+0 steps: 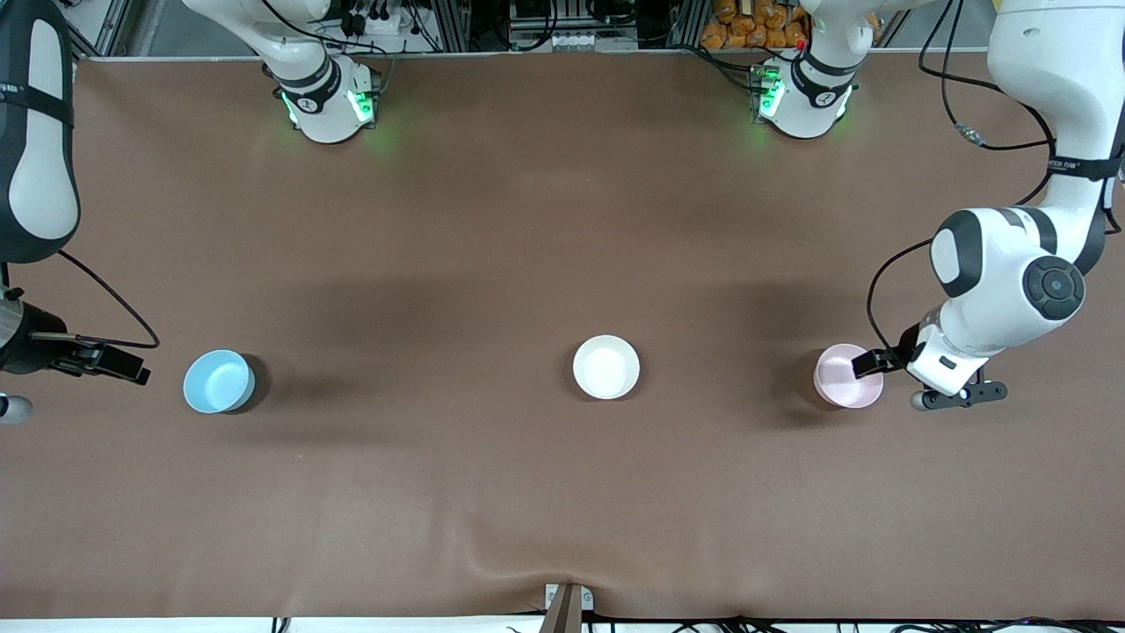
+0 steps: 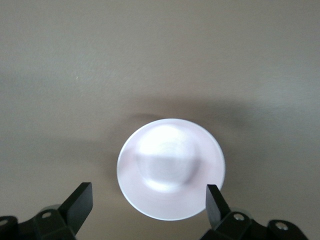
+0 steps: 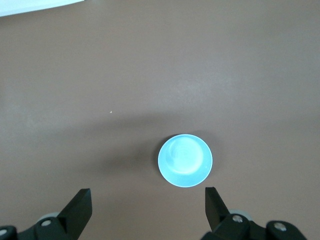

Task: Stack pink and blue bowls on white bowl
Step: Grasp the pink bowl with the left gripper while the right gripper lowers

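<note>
The left gripper should next take hold of the pink bowl by its rim, so that the pink bowl can be stacked on the white bowl.
The pale pink bowl stands upright toward the left arm's end of the table. The white bowl stands at the middle. The light blue bowl stands toward the right arm's end. All three stand apart in a row. My left gripper hangs open and empty just beside the pink bowl. In the left wrist view the pink bowl lies just ahead of the open left gripper. My right gripper is open and empty, high above the table's end. In the right wrist view the blue bowl lies ahead of the open right gripper.
A brown cloth covers the table. The two arm bases stand along its edge farthest from the front camera. A small metal bracket sits at the nearest edge. A wrinkle in the cloth runs above it.
</note>
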Motion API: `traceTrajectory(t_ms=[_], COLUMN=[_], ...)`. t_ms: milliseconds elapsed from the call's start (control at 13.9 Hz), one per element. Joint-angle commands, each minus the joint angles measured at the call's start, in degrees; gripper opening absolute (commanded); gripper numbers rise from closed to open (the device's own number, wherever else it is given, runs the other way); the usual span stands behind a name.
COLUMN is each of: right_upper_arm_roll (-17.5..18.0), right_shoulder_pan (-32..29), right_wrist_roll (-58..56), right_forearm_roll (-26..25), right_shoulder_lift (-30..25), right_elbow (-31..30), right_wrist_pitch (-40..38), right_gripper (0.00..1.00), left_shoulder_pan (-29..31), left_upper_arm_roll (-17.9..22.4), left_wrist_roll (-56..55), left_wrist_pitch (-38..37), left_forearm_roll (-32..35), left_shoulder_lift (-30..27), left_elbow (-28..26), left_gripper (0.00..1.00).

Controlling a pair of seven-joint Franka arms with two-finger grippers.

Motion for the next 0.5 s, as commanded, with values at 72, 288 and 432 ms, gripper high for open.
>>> traceTrajectory(t_ms=[72, 288, 432], right_upper_arm_roll=[0.4, 0.4, 0.4], right_shoulder_pan=[-0.6, -1.9, -2.9], right_wrist_roll=[0.1, 0.1, -0.1], right_forearm_roll=[0.4, 0.4, 0.3], right_shoulder_lift=[0.0, 0.1, 0.1], right_elbow=[-0.8, -1.3, -2.6], right_wrist_pitch=[-1.5, -1.8, -1.7], right_gripper=[1.0, 1.0, 1.0], left_shoulder_pan=[1.2, 2.5, 2.7], left_upper_arm_roll=[-0.3, -0.2, -0.1], left_wrist_roll=[0.3, 0.2, 0.2], left_wrist_pitch=[2.1, 2.4, 2.9], left_forearm_roll=[0.3, 0.3, 0.3], left_shoulder_lift=[2.8, 4.5, 5.2], left_elbow=[-0.5, -0.5, -0.4], left_gripper=[1.0, 0.88, 0.81])
